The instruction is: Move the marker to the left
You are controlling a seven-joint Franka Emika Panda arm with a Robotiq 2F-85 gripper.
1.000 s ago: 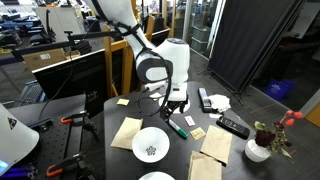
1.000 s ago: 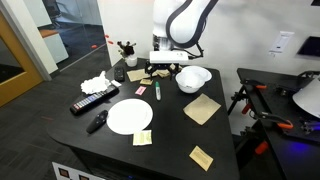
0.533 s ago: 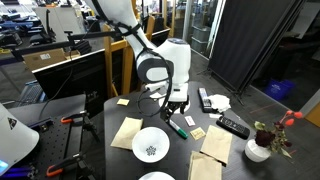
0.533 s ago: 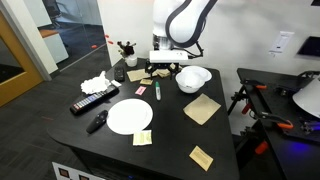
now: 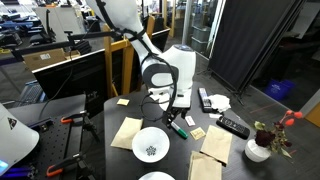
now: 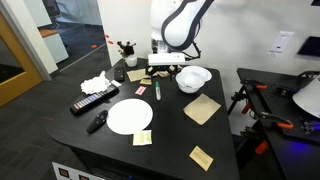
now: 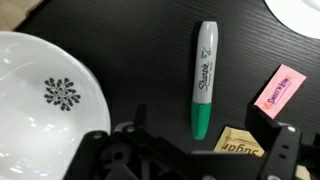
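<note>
The green cap lies between both fingers but below them, so it is too early to close on the marker (image 5: 179, 130) (image 7: 204, 78). My gripper moves lower, before it closes.
The marker (image 7: 204, 78) lies flat on the black table, with a whitish-grey body and a green cap toward the camera. It also shows in both exterior views (image 5: 178, 127) (image 6: 157, 90), between the patterned white bowl and a pink packet. My gripper (image 7: 190, 152) is open and empty, and its two fingers sit wide on either side of the marker's capped end. In both exterior views the gripper (image 5: 174, 108) (image 6: 160, 70) hangs just above the table, close to the marker and not touching it.
A patterned white bowl (image 7: 50, 90) (image 6: 194, 77) sits beside the marker. A pink packet (image 7: 279, 88) and a sugar packet (image 7: 238, 143) lie on its other side. A white plate (image 6: 130, 116), three black remotes (image 6: 93, 101) (image 6: 97, 121), brown napkins (image 6: 202, 109) and a flower vase (image 5: 258, 148) share the table.
The arm has shifted slightly over the marker. The marker has not moved.
</note>
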